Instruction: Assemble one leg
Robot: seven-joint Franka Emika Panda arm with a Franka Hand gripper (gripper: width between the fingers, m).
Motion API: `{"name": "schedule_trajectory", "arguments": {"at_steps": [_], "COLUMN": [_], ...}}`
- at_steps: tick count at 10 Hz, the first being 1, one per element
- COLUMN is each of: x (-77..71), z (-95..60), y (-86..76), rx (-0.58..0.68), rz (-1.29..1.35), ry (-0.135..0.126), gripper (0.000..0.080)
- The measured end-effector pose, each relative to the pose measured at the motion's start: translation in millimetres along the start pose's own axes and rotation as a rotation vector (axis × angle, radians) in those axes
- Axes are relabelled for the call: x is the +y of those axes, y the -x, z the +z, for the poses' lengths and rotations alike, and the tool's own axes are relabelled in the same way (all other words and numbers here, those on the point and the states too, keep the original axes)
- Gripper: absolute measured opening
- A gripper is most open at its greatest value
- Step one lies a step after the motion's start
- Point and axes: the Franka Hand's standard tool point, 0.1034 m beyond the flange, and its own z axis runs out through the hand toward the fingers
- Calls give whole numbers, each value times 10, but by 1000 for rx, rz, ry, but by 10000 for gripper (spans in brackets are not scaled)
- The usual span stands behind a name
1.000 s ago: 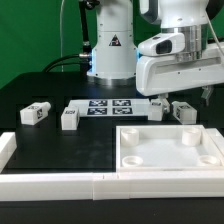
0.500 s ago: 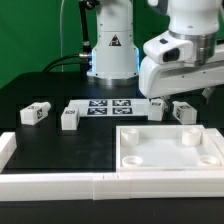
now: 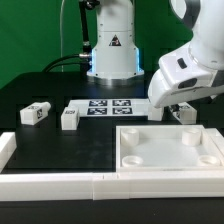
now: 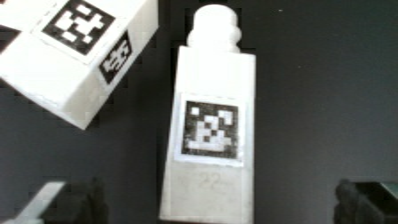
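Observation:
The robot's gripper will grab the white leg by its blunt end (image 4: pixel 208 194) next, so the leg's round peg stays free to go into a panel socket.
In the wrist view a white leg (image 4: pixel 210 125) lies on the black table, with a square tag on its face and a round peg at one end. My gripper (image 4: pixel 210 203) is open, and its dark fingers (image 4: pixel 50 203) stand on either side of the leg's blunt end without touching it. A second leg (image 4: pixel 71 55) lies tilted close beside it. In the exterior view the gripper (image 3: pixel 172 100) hangs tilted low over the legs at the right; two legs show there. Two more legs (image 3: pixel 34 113) (image 3: pixel 69 119) lie at the left.
The marker board (image 3: pixel 105 107) lies in the middle of the table. The large white square panel (image 3: pixel 170 150) with corner sockets lies at the front right. A white rail (image 3: pixel 60 182) runs along the front edge. The robot base (image 3: pixel 112 45) stands behind.
The arm has tilted and swung lower toward the legs at the exterior view's right. The legs, the panel and the marker board have not moved.

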Motion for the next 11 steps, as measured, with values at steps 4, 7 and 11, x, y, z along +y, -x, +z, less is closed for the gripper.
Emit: {"name": "schedule_trajectory", "arguments": {"at_steps": [4, 7, 11], "x": [30, 60, 64], "z": [112, 262, 269], "y": [-108, -128, -142], "rx": [-103, -70, -56], "rz": [-2, 0, 4], "ry": [-17, -16, -15], "gripper": [649, 649, 315]}}
